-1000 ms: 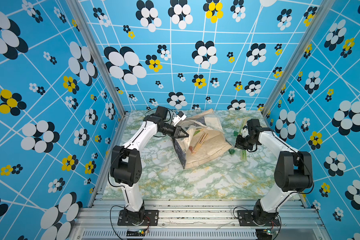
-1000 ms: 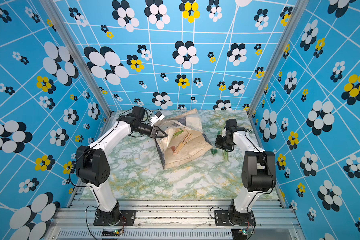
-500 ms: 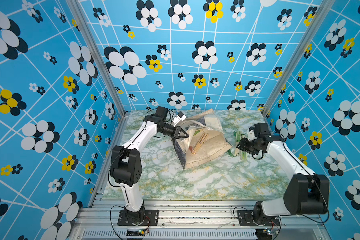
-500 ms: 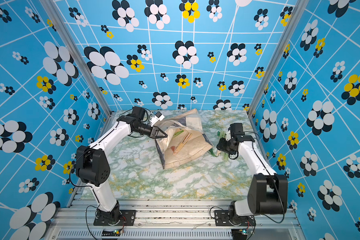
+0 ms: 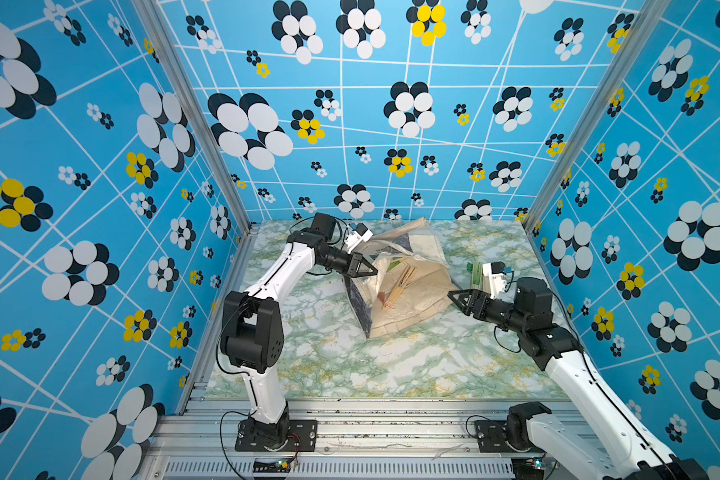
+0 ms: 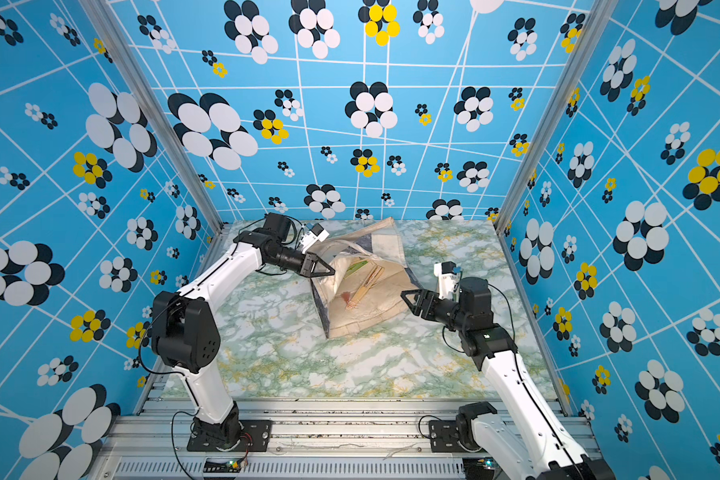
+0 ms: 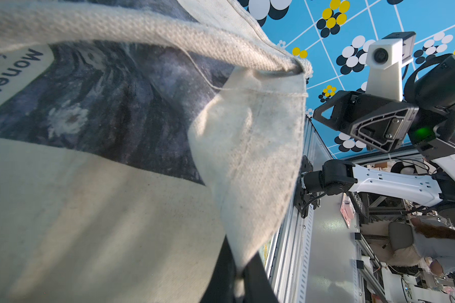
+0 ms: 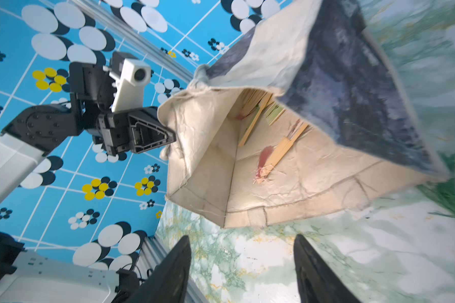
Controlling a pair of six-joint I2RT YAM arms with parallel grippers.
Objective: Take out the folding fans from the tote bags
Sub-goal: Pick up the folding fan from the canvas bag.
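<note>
The robot's right gripper will next grab the folding fan by its pink-tasselled end near the bag's opening, to pull the fan out lengthwise.
The cream tote bag [image 5: 416, 299] [image 6: 371, 316] with dark printed panels lies on the marble table, its mouth held up. My left gripper [image 5: 373, 272] [image 6: 331, 272] [image 7: 238, 283] is shut on the bag's rim [image 7: 247, 157]. Folding fans [image 5: 400, 282] [image 6: 366, 282] [image 8: 281, 149] of pale bamboo, one with a pink tassel, lie inside the bag [image 8: 339, 91]. Another fan [image 5: 476, 275] with a green edge lies on the table right of the bag. My right gripper [image 5: 454, 296] [image 6: 406, 296] [image 8: 242, 237] stands open and empty at the bag's right side, facing its mouth.
Blue flowered walls [image 5: 641, 208] enclose the marble table [image 5: 371, 365] on three sides. An aluminium rail [image 5: 350, 415] with both arm bases runs along the front edge. The right arm [image 5: 578, 374] crosses the right front part of the table.
My right gripper has opened, left the green-edged fan on the table at the right, and swung up toward the bag's mouth. The left gripper has kept its hold and not moved.
</note>
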